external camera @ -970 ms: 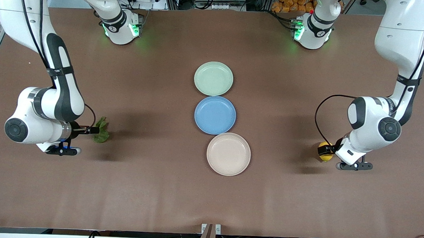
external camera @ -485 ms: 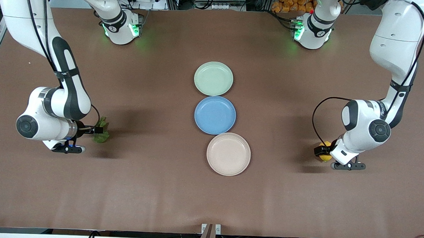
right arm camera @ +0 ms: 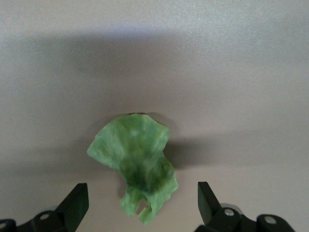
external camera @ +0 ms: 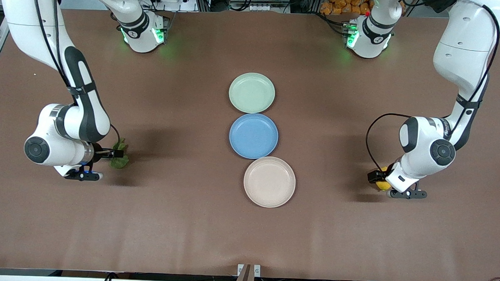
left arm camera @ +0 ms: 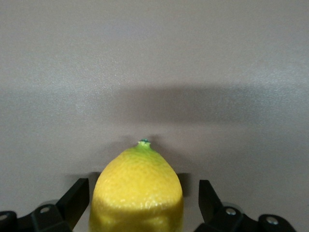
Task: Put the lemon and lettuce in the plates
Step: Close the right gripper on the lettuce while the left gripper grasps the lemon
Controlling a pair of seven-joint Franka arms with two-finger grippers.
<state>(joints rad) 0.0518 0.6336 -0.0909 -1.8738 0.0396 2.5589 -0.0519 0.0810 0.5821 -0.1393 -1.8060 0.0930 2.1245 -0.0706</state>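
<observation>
I should close my left gripper on the lemon now, because my fingers are low on either side of it and would hold it.
The lemon [external camera: 383,185] lies on the table toward the left arm's end, level with the beige plate [external camera: 269,182]. My left gripper [external camera: 376,177] is low around it. In the left wrist view the lemon [left arm camera: 137,186] sits between the open fingers of the left gripper [left arm camera: 143,205] with a gap on each side. The lettuce [external camera: 119,160] lies toward the right arm's end. My right gripper [external camera: 115,153] is open and low over it. In the right wrist view the lettuce [right arm camera: 135,159] lies between the wide-apart fingers of the right gripper [right arm camera: 140,205]. The mint green plate [external camera: 251,92] is empty.
A bright blue plate [external camera: 253,135] sits between the mint green plate and the beige plate in a line at the table's middle. All three plates are empty. Bare brown table lies between the plates and each gripper.
Both arms have moved down toward the table. The left gripper's fingers now reach farther along the lemon, the right gripper's farther along the lettuce. Lemon and lettuce have not moved.
</observation>
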